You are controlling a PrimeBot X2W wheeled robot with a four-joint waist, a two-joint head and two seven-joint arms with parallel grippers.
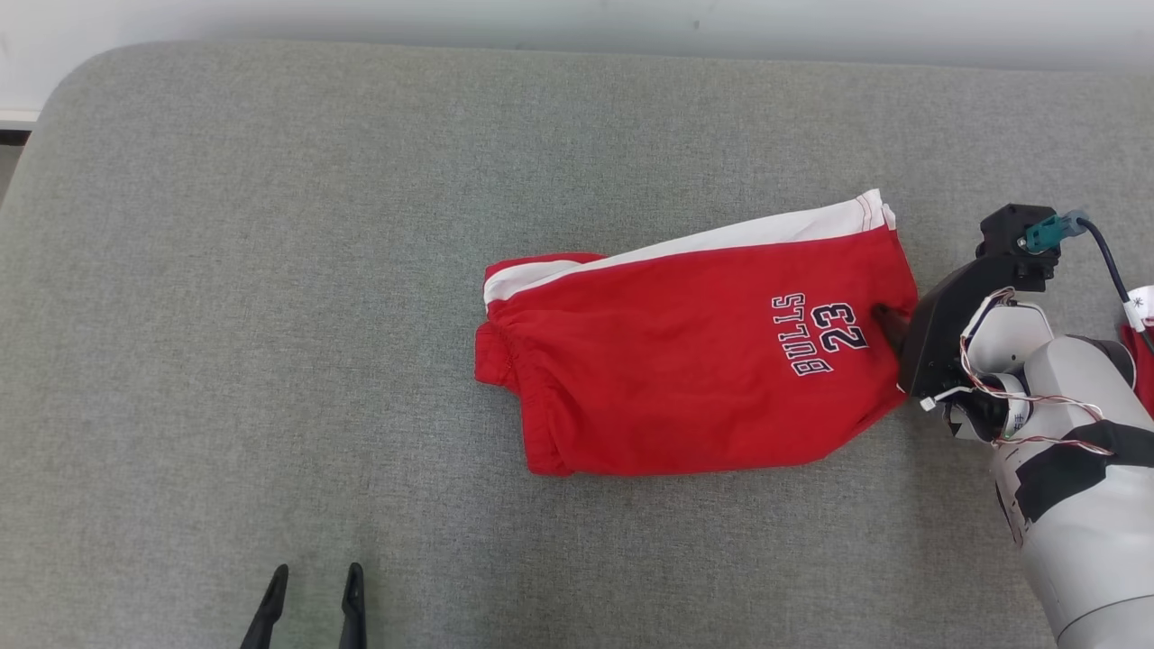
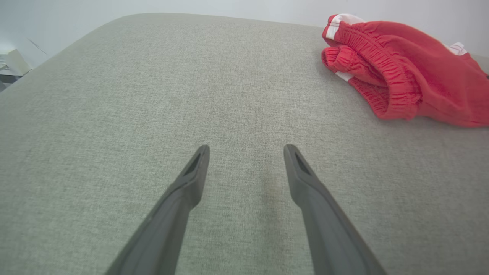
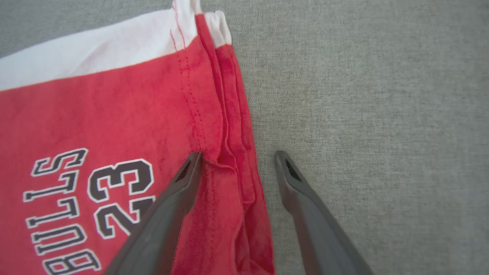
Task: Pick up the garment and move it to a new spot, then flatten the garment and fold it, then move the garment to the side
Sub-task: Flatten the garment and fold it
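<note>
I should fold the shorts, so next I should grab them with my right gripper by the stitched leg hem [image 3: 228, 144] beside the BULLS 23 print [image 3: 91, 201].
The garment [image 1: 685, 351] is a pair of red shorts with a white side stripe and "BULLS 23" printed on it, lying folded flat right of the middle of the grey surface. My right gripper [image 1: 888, 329] is at the shorts' right hem, open. In the right wrist view one finger rests on the red cloth and the other on bare grey fabric, so my right gripper [image 3: 237, 156] straddles the hem of the garment [image 3: 114, 114]. My left gripper [image 1: 315, 577] stands open and empty near the front edge. In the left wrist view my left gripper [image 2: 246, 149] is well short of the garment's [image 2: 405, 80] elastic waistband.
The grey padded surface [image 1: 270, 270] has a rounded corner at the far left and a pale wall [image 1: 577, 22] behind it. A small red patch [image 1: 1143, 361] shows at the right edge behind my right arm.
</note>
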